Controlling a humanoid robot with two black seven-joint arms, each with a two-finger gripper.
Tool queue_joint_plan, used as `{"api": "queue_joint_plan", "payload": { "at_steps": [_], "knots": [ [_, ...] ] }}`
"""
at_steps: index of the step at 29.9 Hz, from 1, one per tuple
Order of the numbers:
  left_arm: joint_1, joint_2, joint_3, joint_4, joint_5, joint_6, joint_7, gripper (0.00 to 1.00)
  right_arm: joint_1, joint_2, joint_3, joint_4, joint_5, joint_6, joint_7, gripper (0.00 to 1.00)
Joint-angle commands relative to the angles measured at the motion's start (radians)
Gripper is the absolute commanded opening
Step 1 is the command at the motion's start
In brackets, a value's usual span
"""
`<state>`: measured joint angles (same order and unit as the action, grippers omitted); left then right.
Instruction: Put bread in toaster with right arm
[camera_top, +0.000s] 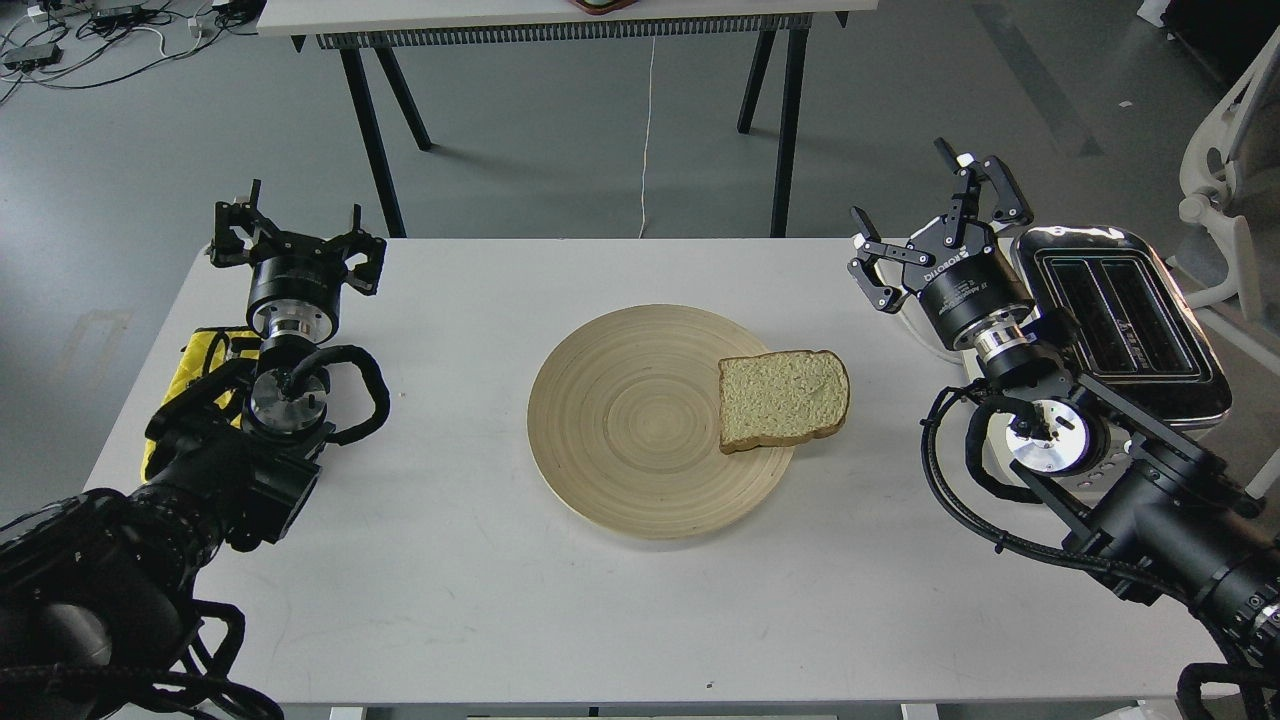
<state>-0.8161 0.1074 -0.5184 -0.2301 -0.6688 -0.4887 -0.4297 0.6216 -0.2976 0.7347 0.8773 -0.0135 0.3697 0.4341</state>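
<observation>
My right gripper grips the slice's crust edge next, where it hangs over the plate, to slot the bread (783, 398) into the toaster (1120, 320).
One slice of bread (783, 398) lies flat on the right edge of a round wooden plate (620, 420), partly overhanging it. The toaster (1120, 320) stands at the table's right edge, its two black slots facing up and empty. My right gripper (925, 215) hovers open just left of the toaster, above and to the right of the bread, holding nothing. My left gripper (295, 235) is open at the far left of the table, far from the bread.
A yellow cloth (200, 370) lies under my left arm. A white cord (648, 140) runs off the table's far edge toward another table (560, 20) behind. A white chair (1235, 170) stands to the right.
</observation>
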Motion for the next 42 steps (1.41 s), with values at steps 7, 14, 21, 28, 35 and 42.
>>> {"api": "queue_joint_plan", "payload": {
  "at_steps": [7, 14, 21, 28, 35, 42],
  "knots": [
    [0.000, 0.002, 0.000, 0.000, 0.000, 0.000, -0.001, 1.00, 0.003, 0.000, -0.002, 0.002, -0.003, 0.000, 0.002, 0.97],
    [0.000, 0.002, 0.000, 0.000, 0.000, 0.000, -0.001, 1.00, 0.067, -0.025, -0.005, -0.001, -0.127, -0.064, -0.001, 0.97],
    [0.000, 0.002, 0.000, 0.000, 0.000, 0.000, -0.001, 1.00, 0.104, -0.022, -0.011, 0.003, -0.406, -0.320, -0.051, 0.97],
    [-0.001, 0.002, 0.000, 0.000, 0.000, 0.000, -0.001, 1.00, 0.102, -0.020, -0.152, 0.025, -0.560, -0.564, -0.051, 0.97],
    [-0.001, 0.002, 0.000, 0.000, 0.000, 0.000, -0.001, 1.00, 0.081, -0.022, -0.319, 0.019, -0.583, -0.775, -0.037, 0.97],
    [-0.001, 0.002, 0.000, 0.000, 0.000, 0.000, -0.001, 1.00, 0.001, -0.018, -0.327, 0.006, -0.585, -0.796, -0.037, 0.97]
  ]
}}
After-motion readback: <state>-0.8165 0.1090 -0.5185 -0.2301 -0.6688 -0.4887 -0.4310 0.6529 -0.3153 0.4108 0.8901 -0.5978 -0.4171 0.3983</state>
